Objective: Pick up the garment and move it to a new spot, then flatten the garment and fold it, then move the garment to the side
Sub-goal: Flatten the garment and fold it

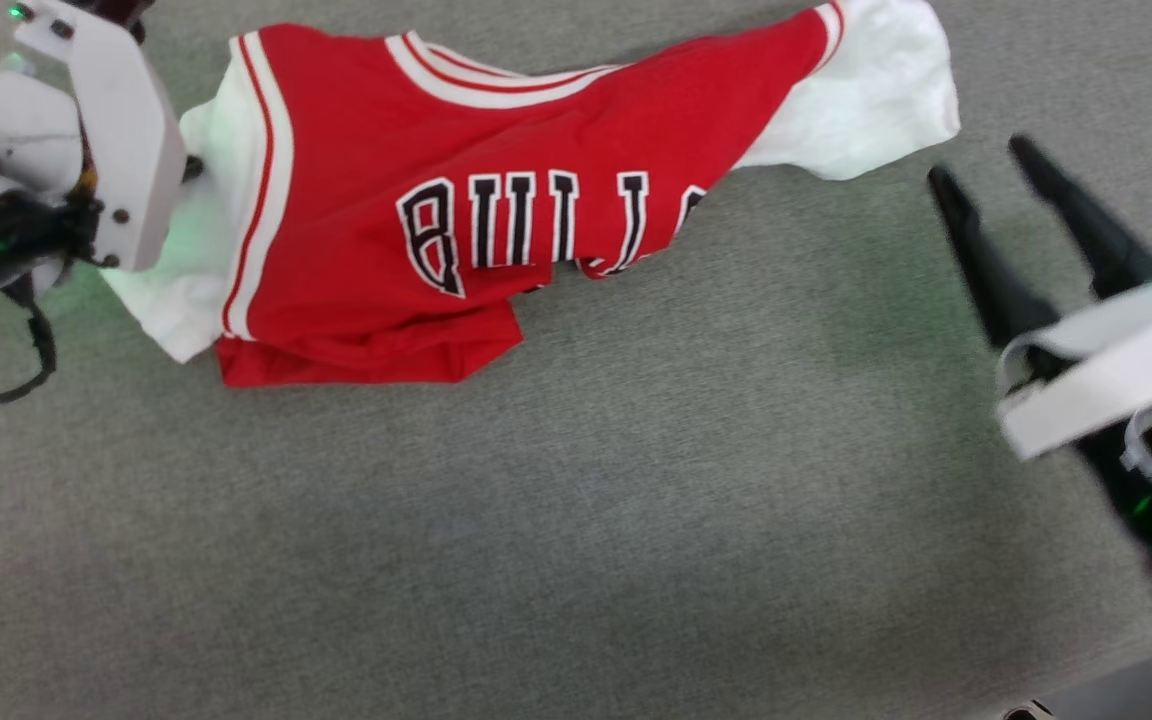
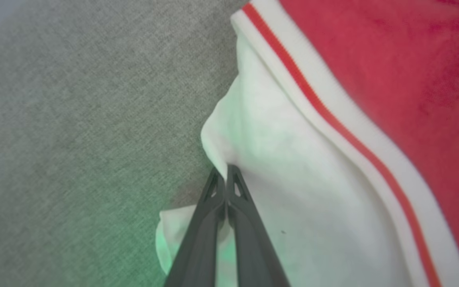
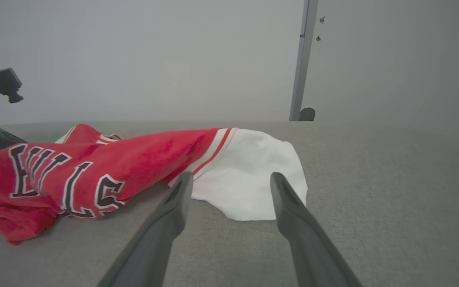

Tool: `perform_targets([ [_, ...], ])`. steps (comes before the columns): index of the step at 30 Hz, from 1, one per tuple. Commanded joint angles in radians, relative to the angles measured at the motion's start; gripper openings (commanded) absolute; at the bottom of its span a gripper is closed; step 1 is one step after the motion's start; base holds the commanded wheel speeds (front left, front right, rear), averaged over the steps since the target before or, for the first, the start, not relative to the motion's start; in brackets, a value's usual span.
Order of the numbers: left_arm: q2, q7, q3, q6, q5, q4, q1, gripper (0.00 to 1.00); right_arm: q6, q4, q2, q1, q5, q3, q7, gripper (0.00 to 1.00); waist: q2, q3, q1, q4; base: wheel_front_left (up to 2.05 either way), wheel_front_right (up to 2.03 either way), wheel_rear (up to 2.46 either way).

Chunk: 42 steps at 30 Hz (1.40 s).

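The garment needs to be moved and spread flat. My right gripper should grab its white sleeve point(image 1: 878, 102) point(image 3: 252, 174) next.
The garment point(image 1: 496, 140), a red jersey with white sleeves and black lettering, lies crumpled on the far part of the grey surface. In the left wrist view my left gripper point(image 2: 226, 172) is shut, pinching a fold at the edge of one white sleeve point(image 2: 293, 199). In the head view its pale wrist housing point(image 1: 106, 130) covers the fingers at the jersey's left end. My right gripper point(image 1: 978, 160) is open and empty, just short of the other white sleeve point(image 1: 866, 100). In the right wrist view that sleeve point(image 3: 249, 175) lies beyond the spread fingertips of the right gripper point(image 3: 231, 177).
The grey fabric surface point(image 1: 576, 520) stretches wide in front of the jersey. Its near edge shows at the lower right point(image 1: 1086, 690). Behind the surface stand a pale wall and a grey upright post point(image 3: 301, 59).
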Motion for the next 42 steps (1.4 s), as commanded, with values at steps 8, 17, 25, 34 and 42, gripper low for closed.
perform_targets([
  [8,-0.06,-0.041,-0.085,-0.002,-0.026,-0.013,-0.023,0.0,-0.001,0.224,-0.152,-0.281,0.209,0.086,0.27,1.0,0.0,0.052,0.0,0.074,0.0,0.0,0.0],
  [17,-0.08,-0.076,-0.131,-0.003,-0.05,-0.043,-0.046,0.0,-0.001,0.429,-0.211,-0.476,0.36,0.185,0.417,1.0,0.0,0.075,0.0,0.118,0.0,0.0,0.0],
  [25,-0.108,-0.1,-0.159,-0.003,-0.055,-0.064,-0.06,0.0,-0.001,0.559,-0.217,-0.569,0.387,0.322,0.418,1.0,0.0,0.086,0.0,0.138,0.0,0.0,0.0],
  [34,-0.115,-0.121,-0.162,-0.004,-0.066,-0.068,-0.042,0.0,-0.001,0.554,-0.236,-0.593,0.444,0.438,0.357,0.0,0.0,0.07,0.0,0.138,0.0,0.0,0.0],
  [42,-0.132,-0.308,-0.147,-0.003,-0.089,-0.032,-0.052,0.0,-0.001,0.569,-0.268,-0.626,0.466,0.481,0.204,0.0,0.0,0.005,0.0,0.169,0.0,0.0,0.0],
])
